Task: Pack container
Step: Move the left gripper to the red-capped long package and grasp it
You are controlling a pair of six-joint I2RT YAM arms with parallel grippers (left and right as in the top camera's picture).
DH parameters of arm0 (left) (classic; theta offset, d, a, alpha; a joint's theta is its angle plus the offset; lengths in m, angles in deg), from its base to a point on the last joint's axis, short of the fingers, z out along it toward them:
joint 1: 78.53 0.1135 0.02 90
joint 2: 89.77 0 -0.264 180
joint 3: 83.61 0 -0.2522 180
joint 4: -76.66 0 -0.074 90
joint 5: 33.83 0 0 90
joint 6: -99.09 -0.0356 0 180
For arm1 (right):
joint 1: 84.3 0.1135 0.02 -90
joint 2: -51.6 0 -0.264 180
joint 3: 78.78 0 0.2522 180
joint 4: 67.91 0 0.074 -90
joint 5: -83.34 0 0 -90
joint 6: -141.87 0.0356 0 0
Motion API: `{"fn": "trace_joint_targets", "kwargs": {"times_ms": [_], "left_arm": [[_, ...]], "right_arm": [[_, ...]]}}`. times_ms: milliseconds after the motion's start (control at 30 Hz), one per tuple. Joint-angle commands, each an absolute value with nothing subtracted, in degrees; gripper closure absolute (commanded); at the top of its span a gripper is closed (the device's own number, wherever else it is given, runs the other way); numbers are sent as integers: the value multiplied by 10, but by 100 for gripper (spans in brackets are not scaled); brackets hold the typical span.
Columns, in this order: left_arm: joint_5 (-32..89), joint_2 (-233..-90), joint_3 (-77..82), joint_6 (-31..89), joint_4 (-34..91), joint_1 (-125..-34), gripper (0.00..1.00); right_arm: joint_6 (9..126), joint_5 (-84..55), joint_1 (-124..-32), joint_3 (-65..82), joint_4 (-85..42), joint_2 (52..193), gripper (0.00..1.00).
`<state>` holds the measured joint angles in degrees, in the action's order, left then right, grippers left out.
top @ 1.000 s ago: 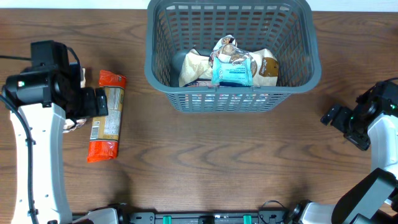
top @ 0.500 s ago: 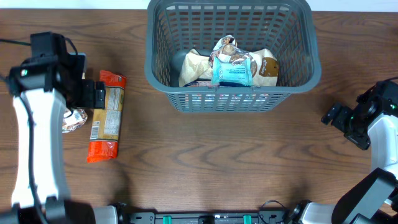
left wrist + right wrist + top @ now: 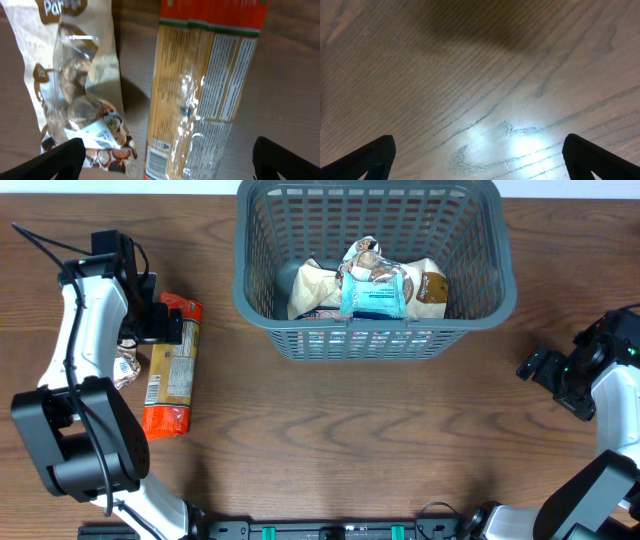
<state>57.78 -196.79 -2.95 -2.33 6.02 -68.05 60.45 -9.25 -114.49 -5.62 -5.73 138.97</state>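
My left gripper is to pack the long spaghetti packet (image 3: 170, 368) (image 3: 192, 104) lengthwise, so it should grip the packet across its middle next.
The container, a dark grey lattice basket (image 3: 262, 300), stands at the back centre and holds several snack packets, with a light blue one (image 3: 374, 298) on top. A long orange spaghetti packet (image 3: 170, 368) lies on the table at the left, and it also shows in the left wrist view (image 3: 205, 90). A cream bag with a clear window (image 3: 124, 367) lies just left of the spaghetti packet and shows in the left wrist view (image 3: 75, 100). My left gripper (image 3: 158, 325) hangs open and empty over the far ends of both; its fingers (image 3: 167, 160) straddle them. My right gripper (image 3: 540, 368) is open and empty over bare table (image 3: 480, 160).
The brown wooden table (image 3: 350, 440) runs in front of the basket. The basket's near wall (image 3: 370, 340) stands high above the table. The right arm sits at the right edge.
My left arm has swung toward the back of the table, and its gripper has shifted slightly right over the spaghetti packet's far end. The cream bag shows more. The right arm has not moved.
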Motion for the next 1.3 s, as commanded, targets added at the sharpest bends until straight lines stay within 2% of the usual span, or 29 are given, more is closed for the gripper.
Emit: {"fn": "trace_joint_targets", "kwargs": {"times_ms": [0, 767, 1067, 1167, 1233, 1267], "left_arm": [[562, -1968, -18, -29, 67, -685, 1], [552, -1968, 179, -29, 247, -706, 1], [551, -1968, 195, -26, 254, -706, 0], [551, -1968, 195, -26, 253, -706, 7], [551, -1968, 195, -26, 255, -706, 29], [551, -1968, 195, -26, 255, -706, 33]], "right_arm": [[610, -86, -1140, -58, -58, 1387, 1], [610, -86, -1140, -58, -50, 1387, 1], [608, -86, -1140, -58, -49, 1387, 1], [608, -86, -1140, -58, -49, 1387, 1], [608, -86, -1140, -58, -49, 1387, 1], [608, -86, -1140, -58, -50, 1387, 1]]}}
